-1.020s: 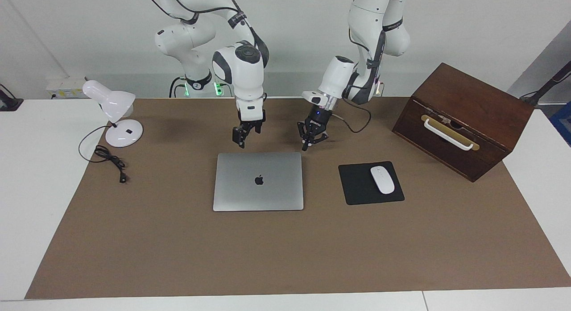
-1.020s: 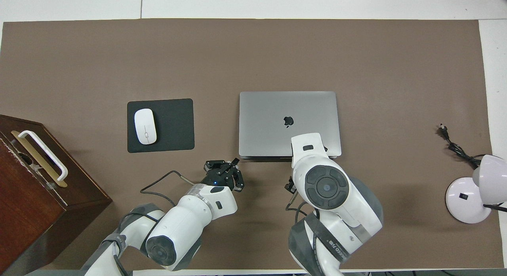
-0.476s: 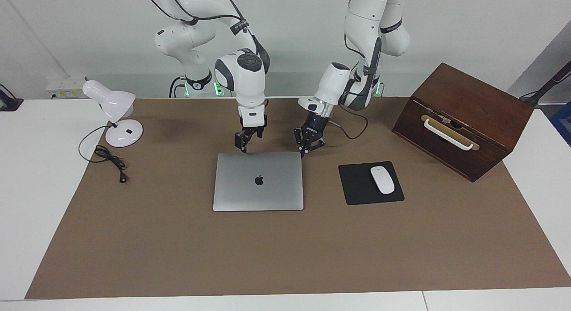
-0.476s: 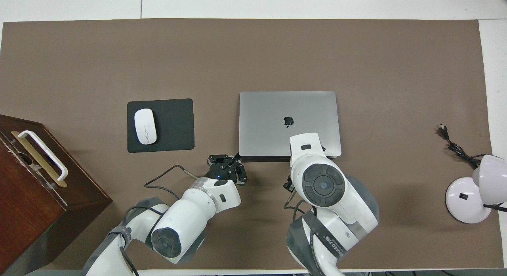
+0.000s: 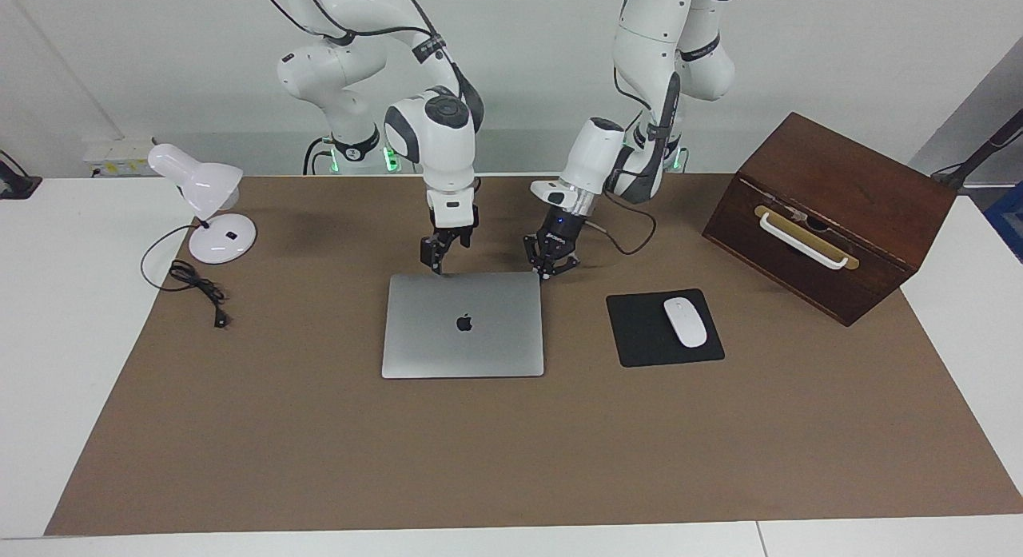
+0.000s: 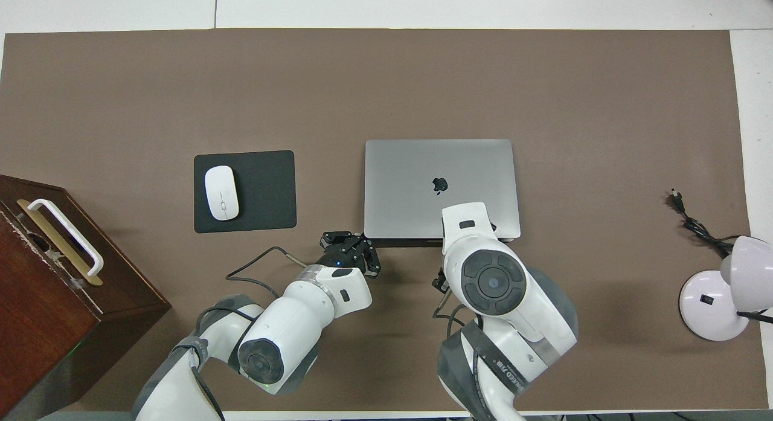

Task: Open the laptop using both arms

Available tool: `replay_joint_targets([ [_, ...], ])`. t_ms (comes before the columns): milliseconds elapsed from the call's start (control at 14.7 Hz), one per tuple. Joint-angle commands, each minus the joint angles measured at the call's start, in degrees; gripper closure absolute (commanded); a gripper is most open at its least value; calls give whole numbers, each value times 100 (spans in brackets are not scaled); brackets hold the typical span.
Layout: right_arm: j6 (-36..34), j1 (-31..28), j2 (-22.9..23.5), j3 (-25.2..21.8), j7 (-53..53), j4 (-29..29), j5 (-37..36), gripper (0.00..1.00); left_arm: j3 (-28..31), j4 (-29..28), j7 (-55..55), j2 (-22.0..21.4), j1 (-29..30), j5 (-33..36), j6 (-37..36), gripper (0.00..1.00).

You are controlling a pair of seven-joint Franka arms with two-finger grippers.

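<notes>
I need to open the laptop (image 6: 439, 174), so I will next use my right gripper to grab its lid by the edge (image 6: 509, 237) opposite the hinge.
The silver-grey laptop (image 5: 463, 337) lies closed on the brown mat, apple logo up; it also shows in the overhead view (image 6: 423, 167). My right gripper (image 5: 442, 257) is open and low at the laptop's edge nearest the robots, toward the right arm's end. In the overhead view its own wrist hides it. My left gripper (image 5: 550, 268) is shut and low at the laptop's corner nearest the robots, toward the left arm's end; it also shows in the overhead view (image 6: 353, 244). I cannot tell whether either one touches the laptop.
A black mouse pad (image 5: 639, 341) with a white mouse (image 5: 685, 322) lies beside the laptop toward the left arm's end. A brown wooden box (image 5: 831, 213) with a white handle stands past it. A white desk lamp (image 5: 209, 213) and its cable (image 5: 196, 285) are at the right arm's end.
Both grippers have come down and moved in to the laptop's edge nearest the robots. The laptop has not moved and stays closed.
</notes>
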Motion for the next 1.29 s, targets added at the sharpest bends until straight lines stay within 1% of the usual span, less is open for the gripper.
replay_joint_targets([
  [0, 139, 2, -13, -14, 152, -59, -130, 0, 50, 177, 97, 197, -24, 1, 137, 100],
  [136, 139, 2, -13, -14, 152, -59, -130, 0, 50, 239, 97, 294, -24, -8, 137, 100],
  [408, 253, -24, 4, -14, 134, -59, -130, 0, 59, 248, 97, 312, -33, -8, 137, 100],
  [544, 297, -33, 100, -14, 151, -59, -130, 0, 59, 248, 97, 329, -50, -8, 137, 100],
  [612, 437, -24, 171, -14, 134, -59, -130, 0, 59, 248, 105, 329, -51, -8, 137, 100],
  [952, 517, -59, 224, -14, 134, -33, -139, 0, 59, 248, 105, 373, -86, -17, 137, 100],
  [1224, 789, -226, 303, -14, 90, -24, -139, 0, 67, 248, 106, 391, -95, -17, 137, 100],
])
